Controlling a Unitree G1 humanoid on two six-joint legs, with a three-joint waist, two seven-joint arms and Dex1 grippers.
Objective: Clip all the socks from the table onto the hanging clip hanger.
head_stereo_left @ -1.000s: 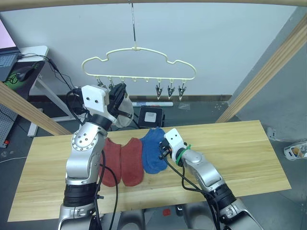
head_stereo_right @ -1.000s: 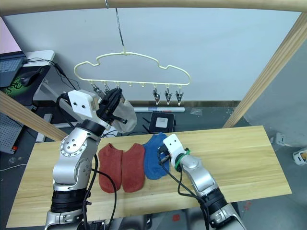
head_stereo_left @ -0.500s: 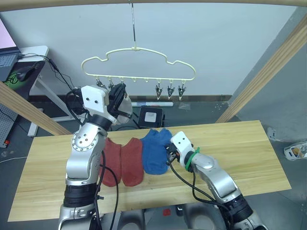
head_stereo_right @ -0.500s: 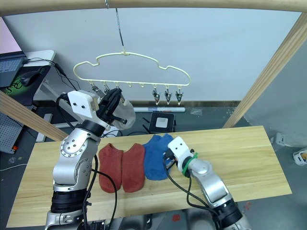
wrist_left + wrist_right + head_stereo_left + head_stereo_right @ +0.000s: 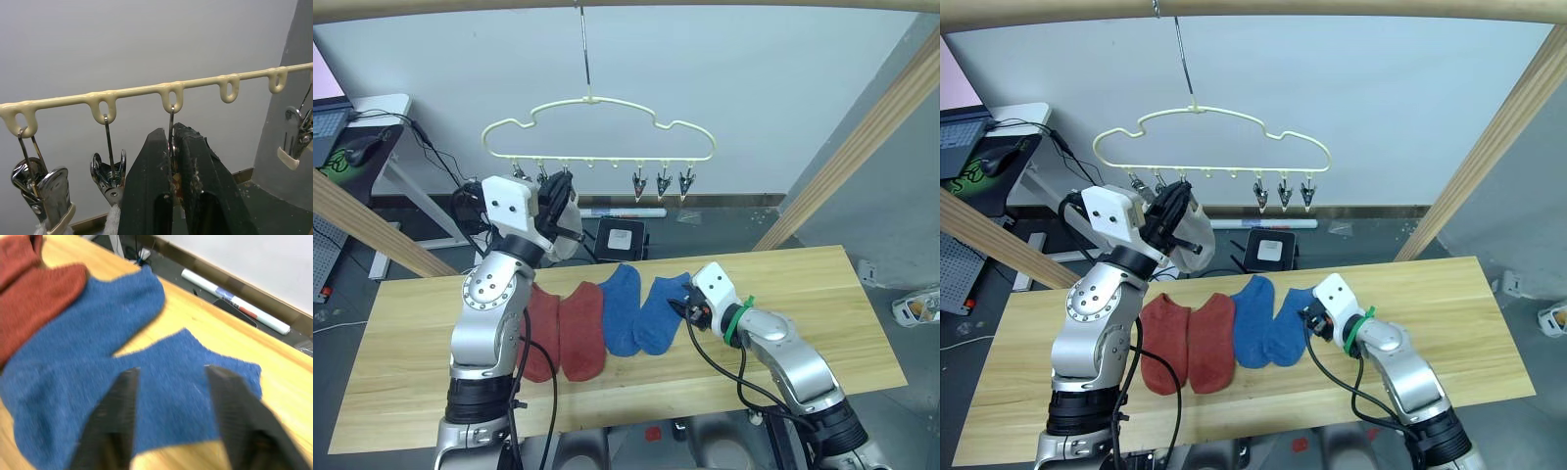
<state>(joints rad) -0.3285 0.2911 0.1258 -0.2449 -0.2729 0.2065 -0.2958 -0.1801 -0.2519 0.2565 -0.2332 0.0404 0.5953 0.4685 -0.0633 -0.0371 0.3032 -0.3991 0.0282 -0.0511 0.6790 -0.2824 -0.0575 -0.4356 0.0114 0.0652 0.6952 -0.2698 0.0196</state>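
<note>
The blue sock should be clipped onto the hanging clip hanger, so my right gripper should grab it by its cuff (image 5: 673,285) next.
The pale-yellow clip hanger (image 5: 597,101) hangs above the table (image 5: 803,294), with free metal clips (image 5: 662,185) at its right. My left gripper (image 5: 558,188) is raised to the hanger's left clips. In the left wrist view it (image 5: 172,128) is shut on one clip's wire. A light grey sock (image 5: 571,221) hangs beside it. Two rust-red socks (image 5: 563,328) and two blue socks lie side by side on the table. My right gripper (image 5: 684,309) stands open over the right blue sock (image 5: 181,396), next to the left blue sock (image 5: 98,323).
Thick wooden poles run diagonally at the right (image 5: 862,137) and at the left (image 5: 362,225). A white desk (image 5: 382,106) with a laptop stands at the far left. A black box (image 5: 622,236) lies on the floor behind the table.
My right gripper has dragged one blue sock rightward off the other, laid it flat, and opened. The left arm has stayed at the clips.
</note>
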